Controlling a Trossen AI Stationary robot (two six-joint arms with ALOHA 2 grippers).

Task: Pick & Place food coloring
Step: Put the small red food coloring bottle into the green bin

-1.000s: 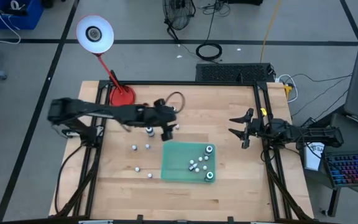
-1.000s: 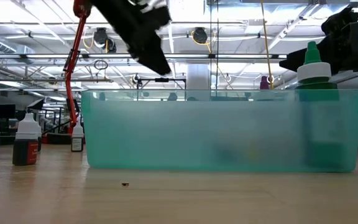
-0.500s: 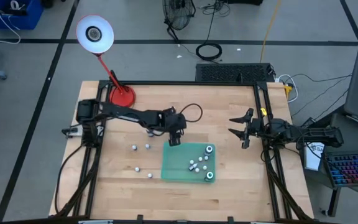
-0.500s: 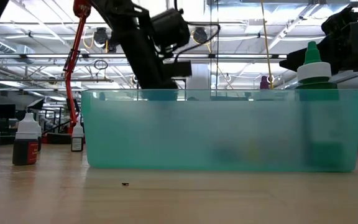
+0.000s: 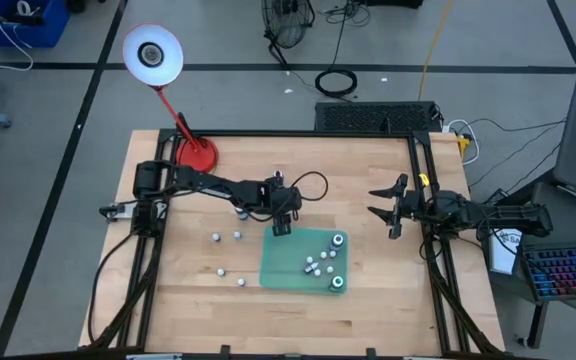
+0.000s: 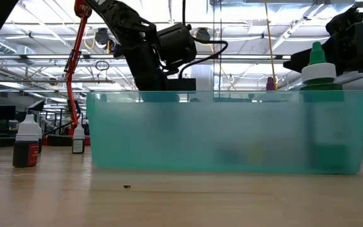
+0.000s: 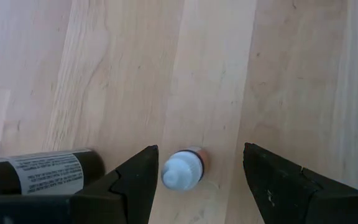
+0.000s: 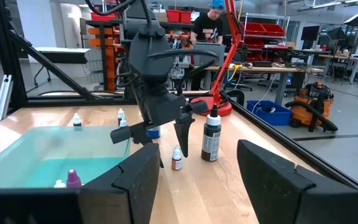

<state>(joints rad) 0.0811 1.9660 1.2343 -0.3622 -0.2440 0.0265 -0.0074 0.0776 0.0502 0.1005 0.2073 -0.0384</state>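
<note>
The tiny food coloring bottle needs to go in the green tray, so the left gripper should next grab it by its white cap.
My left gripper hangs open, tilted down, just beyond the far left corner of the green tray. A tiny food coloring bottle with a white cap and an orange body stands upright on the wood between its fingers, close to one finger. The same bottle shows below the left gripper in the right wrist view. Several more bottles lie in the tray, and others stand on the table left of it. My right gripper waits open at the right edge.
A taller black bottle stands on the far side of the left gripper, and a blue one behind it. A red lamp base sits at the far left corner. In the low view the tray wall hides the left fingers.
My left gripper has come down and gone toward the table's right and near edges, tipping more steeply down, until it stands low by the tray's far left corner over the small bottle. Its fingers have stayed apart.
</note>
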